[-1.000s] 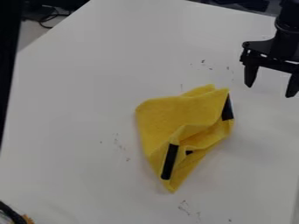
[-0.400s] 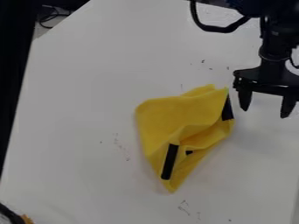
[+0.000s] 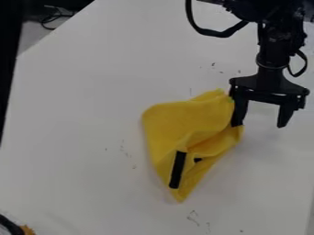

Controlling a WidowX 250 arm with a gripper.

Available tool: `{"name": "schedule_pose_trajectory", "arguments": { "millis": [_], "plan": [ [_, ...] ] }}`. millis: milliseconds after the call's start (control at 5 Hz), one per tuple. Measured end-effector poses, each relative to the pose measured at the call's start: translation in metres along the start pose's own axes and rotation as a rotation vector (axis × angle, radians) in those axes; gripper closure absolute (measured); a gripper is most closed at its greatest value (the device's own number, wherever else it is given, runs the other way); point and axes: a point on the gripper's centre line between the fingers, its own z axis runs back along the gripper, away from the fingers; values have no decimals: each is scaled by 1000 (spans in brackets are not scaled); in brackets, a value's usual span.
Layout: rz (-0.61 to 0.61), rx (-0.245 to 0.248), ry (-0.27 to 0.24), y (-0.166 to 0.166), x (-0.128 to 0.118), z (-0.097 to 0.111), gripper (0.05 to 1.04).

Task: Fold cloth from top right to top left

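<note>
The cloth needs to be folded across to its opposite top corner, so my gripper will next grab the yellow cloth [image 3: 178, 120] by its edge beside the crumpled folds.
The black gripper [image 3: 260, 125] hangs at the right side of the view, its two fingers spread wide apart with nothing between them. Its left finger overlaps the upper right edge of the yellow cloth [image 3: 178, 120] in the view; whether it touches the cloth I cannot tell. The cloth lies crumpled near the middle, with folds on its right side and a narrow point at the bottom. A black strip [image 3: 178, 170] shows on its lower part. The cloth's upper right edge is partly hidden behind the left finger.
The cloth rests on a white table [image 3: 80, 119] with small dark marks. A black cable loops beside the arm at the top. A dark object with a bit of orange stands at the lower left corner, and a dark vertical shape runs along the left edge.
The gripper has moved left and down in the view, from right of the cloth to its upper right edge. It has stayed open, and the cloth lies as before.
</note>
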Motion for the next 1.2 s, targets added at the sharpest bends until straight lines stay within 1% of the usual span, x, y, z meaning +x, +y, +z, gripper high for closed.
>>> {"name": "schedule_pose_trajectory", "arguments": {
  "millis": [200,400,600,800,1000,1200],
  "plan": [
    [16,35,-32,7,2,22,83],
    [56,47,-42,7,3,24,83],
    [30,-3,-56,4,5,20,83],
    [36,-36,-73,11,9,15,83],
    [16,-53,-43,13,7,-1,83],
    [21,-69,-28,22,14,-5,83]
  ]
}}
